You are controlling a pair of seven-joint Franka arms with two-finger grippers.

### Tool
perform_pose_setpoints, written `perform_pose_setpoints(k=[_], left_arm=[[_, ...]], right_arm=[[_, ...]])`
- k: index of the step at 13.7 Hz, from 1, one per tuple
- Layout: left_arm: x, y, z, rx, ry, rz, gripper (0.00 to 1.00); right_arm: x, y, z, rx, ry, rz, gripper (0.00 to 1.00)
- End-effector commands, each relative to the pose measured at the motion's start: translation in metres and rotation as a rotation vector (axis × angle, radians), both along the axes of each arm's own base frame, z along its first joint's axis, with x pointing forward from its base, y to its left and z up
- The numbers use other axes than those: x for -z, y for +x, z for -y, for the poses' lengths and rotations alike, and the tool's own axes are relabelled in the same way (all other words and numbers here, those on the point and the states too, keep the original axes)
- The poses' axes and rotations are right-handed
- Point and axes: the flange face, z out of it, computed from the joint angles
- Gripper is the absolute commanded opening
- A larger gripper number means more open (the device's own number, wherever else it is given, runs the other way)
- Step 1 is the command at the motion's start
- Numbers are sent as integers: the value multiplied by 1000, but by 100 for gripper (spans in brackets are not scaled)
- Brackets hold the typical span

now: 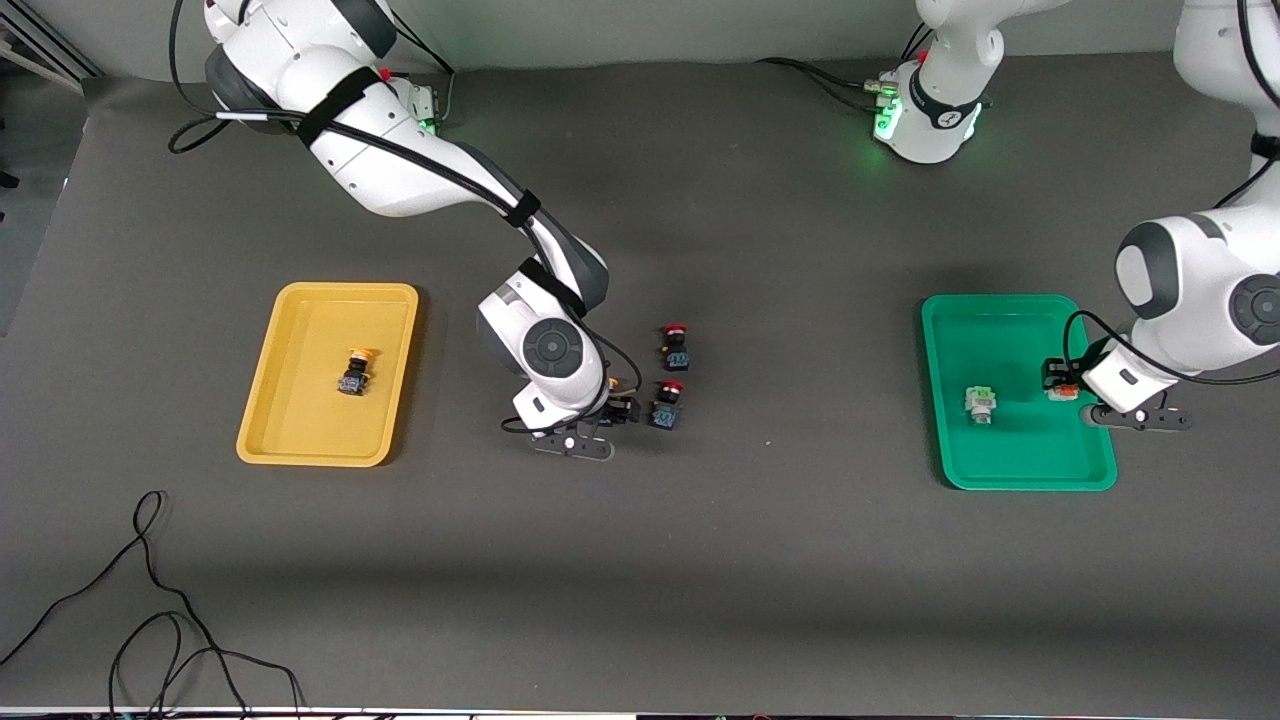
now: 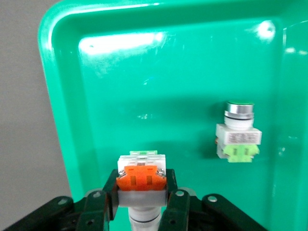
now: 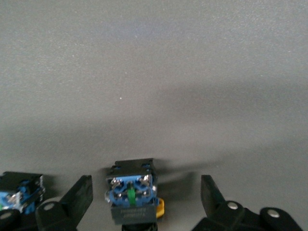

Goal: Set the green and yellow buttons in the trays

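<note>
My right gripper should close on the yellow-capped button point(image 3: 133, 192) now: my fingers are beside it in the right wrist view, low over the mat.
My left gripper point(image 1: 1062, 386) point(image 2: 142, 186) is shut on a white-bodied button with an orange block point(image 2: 141, 177), low over the green tray point(image 1: 1030, 470) point(image 2: 62, 120). A second white-bodied button with a light-green block point(image 1: 980, 403) point(image 2: 238, 137) lies in that tray. My right gripper point(image 1: 618, 408) point(image 3: 144, 192) is open, and its fingers stand on either side of a yellow-capped black-and-blue button point(image 3: 132, 195) on the mat without touching it. Another yellow-capped button point(image 1: 355, 372) lies in the mustard yellow tray point(image 1: 300, 455).
Two red-capped black-and-blue buttons point(image 1: 676, 347) point(image 1: 667, 403) lie on the grey mat beside my right gripper, toward the left arm's end. One of them shows at the edge of the right wrist view point(image 3: 17, 197). Black cables point(image 1: 150, 620) lie near the front corner.
</note>
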Motion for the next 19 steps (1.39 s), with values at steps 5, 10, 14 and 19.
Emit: perform_pose_setpoints(k=[5, 10, 14, 19], left_arm=[[13, 8, 5, 43, 9, 17, 99], [-90, 45, -6, 33, 13, -88, 100], [-204, 55, -5, 16, 11, -104, 100], [-310, 21, 35, 12, -16, -54, 100]], right_arm=[[-7, 9, 0, 22, -18, 49, 0], [-71, 28, 37, -47, -55, 5, 0], [-159, 38, 132, -120, -12, -97, 0], [-197, 12, 285, -305, -13, -120, 0]])
